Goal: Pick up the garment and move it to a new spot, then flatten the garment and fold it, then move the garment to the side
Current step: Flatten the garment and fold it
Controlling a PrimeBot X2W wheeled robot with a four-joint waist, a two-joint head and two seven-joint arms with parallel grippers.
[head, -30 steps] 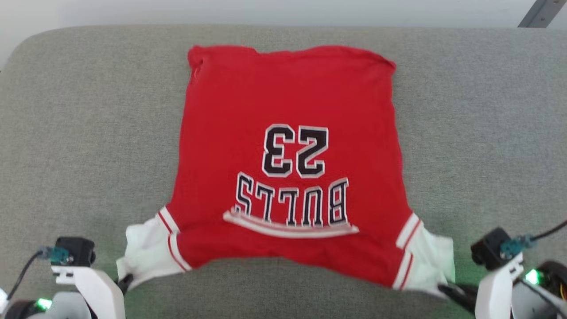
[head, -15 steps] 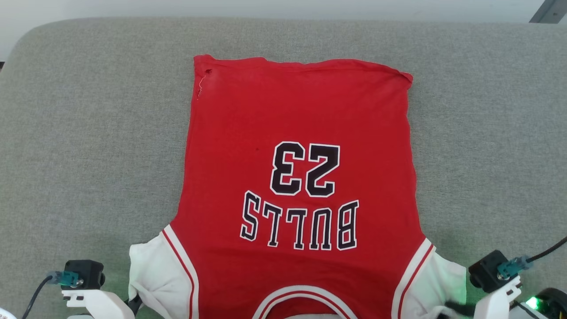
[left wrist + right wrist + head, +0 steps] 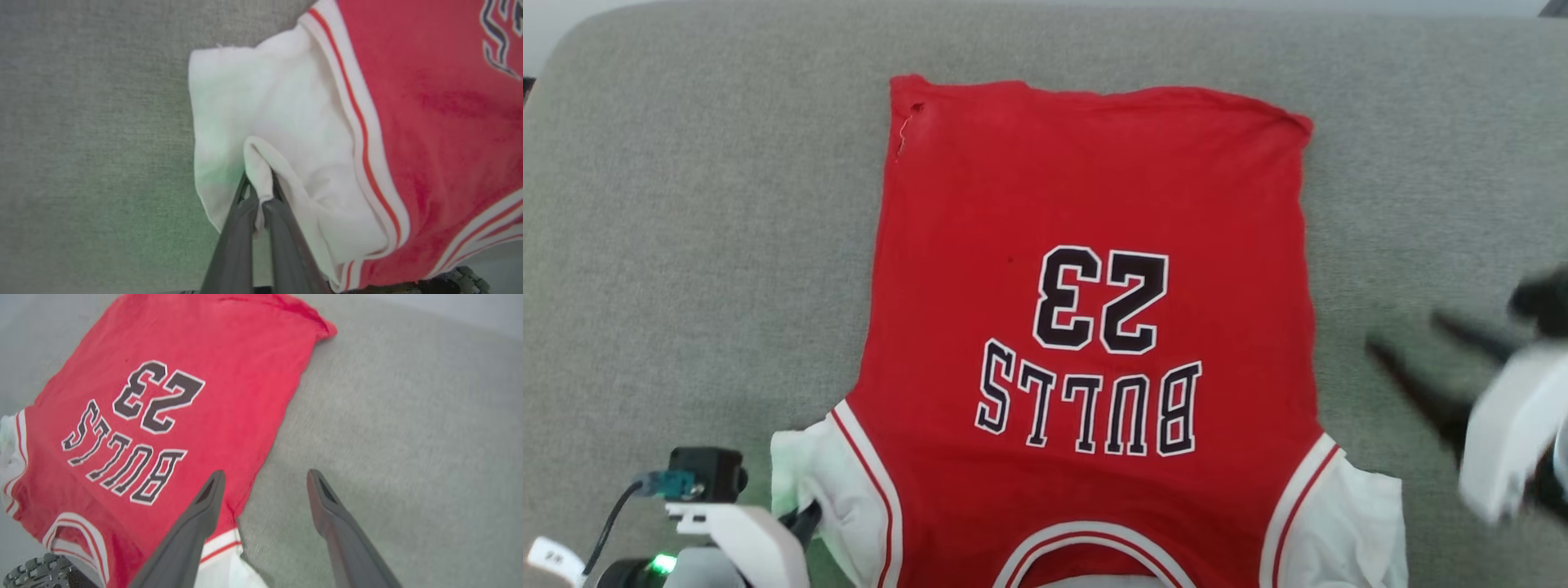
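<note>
The red jersey needs to be moved and folded, so my right gripper should next grab it by its hem corner (image 3: pixel 906 90) beside the small hole (image 3: pixel 916 109).
The garment (image 3: pixel 1094 212), a red jersey with upside-down black "BULLS 23" lettering, lies spread on the grey cushion, hem far and collar at the bottom edge. A small hole (image 3: pixel 916 109) sits near the far left hem corner. My left gripper (image 3: pixel 805 520) is at the lower left, shut on a fold of the white left sleeve (image 3: pixel 261 122); the left wrist view shows the cloth pinched at my left gripper (image 3: pixel 258 188). My right gripper (image 3: pixel 1405 332), blurred, hovers open to the right of the garment (image 3: pixel 171 396). In the right wrist view the right gripper (image 3: pixel 264 474) holds nothing, one finger over the red edge.
The grey padded surface (image 3: pixel 686 245) extends widely on both sides of the garment and beyond the hem. The right white sleeve (image 3: pixel 1356 523) lies loose at the bottom right. A dark tyre (image 3: pixel 24 573) of the robot's base shows at the lower left of the right wrist view.
The right gripper has let go of the right sleeve, opened and swung up and away to the garment's right. The garment now lies flat, drawn nearer. The camera has shifted.
</note>
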